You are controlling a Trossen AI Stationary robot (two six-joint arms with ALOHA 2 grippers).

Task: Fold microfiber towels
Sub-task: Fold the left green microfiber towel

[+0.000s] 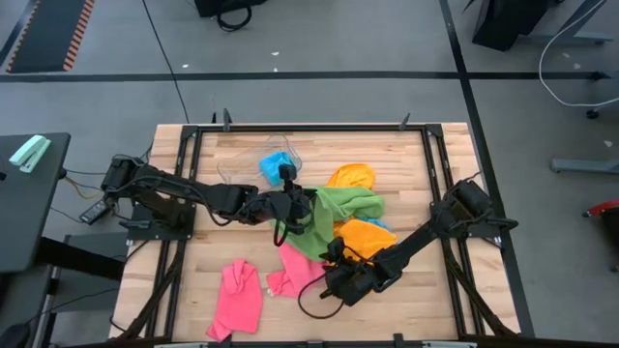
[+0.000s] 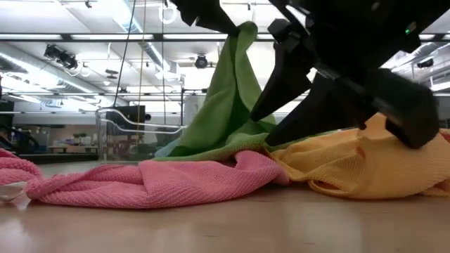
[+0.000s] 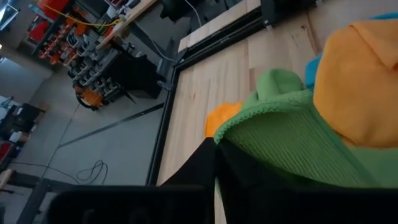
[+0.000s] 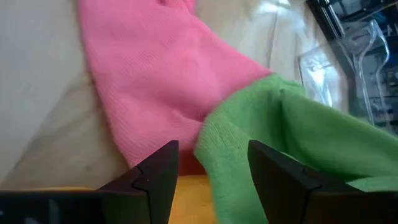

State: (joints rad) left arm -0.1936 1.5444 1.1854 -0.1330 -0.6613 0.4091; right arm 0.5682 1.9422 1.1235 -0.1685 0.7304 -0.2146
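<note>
Next, my right gripper grabs the green towel (image 1: 340, 208) by its loose edge (image 1: 320, 253) to spread it out for folding.
A green towel (image 1: 340, 208) lies in the middle of the table over a heap of orange towels (image 1: 368, 237) and a pink towel (image 1: 295, 273). My left gripper (image 1: 306, 207) is shut on the green towel and holds one end up (image 2: 238, 42). My right gripper (image 4: 211, 177) is open and low at the heap's near side. Its fingers stand on either side of the green towel's lower edge (image 4: 214, 149), above the pink towel (image 4: 155, 74); I cannot tell whether they touch it. A second pink towel (image 1: 237, 295) lies near the front edge. A blue towel (image 1: 275, 166) lies at the back. My left gripper holds the green towel by an edge at its raised end (image 3: 249, 134); the fingers themselves hide the place of contact. That end is lifted well above the table. The towel hangs down from it in a slope, and its lower part (image 2: 225, 144) rests on the heap.
A clear plastic tub (image 2: 119, 133) stands at the back of the table with the blue towel inside it. Another orange towel (image 1: 350, 177) lies behind the green one. Black frame rails (image 1: 189, 174) run along the table's left, right and far sides. Bare wood shows at the front left.
</note>
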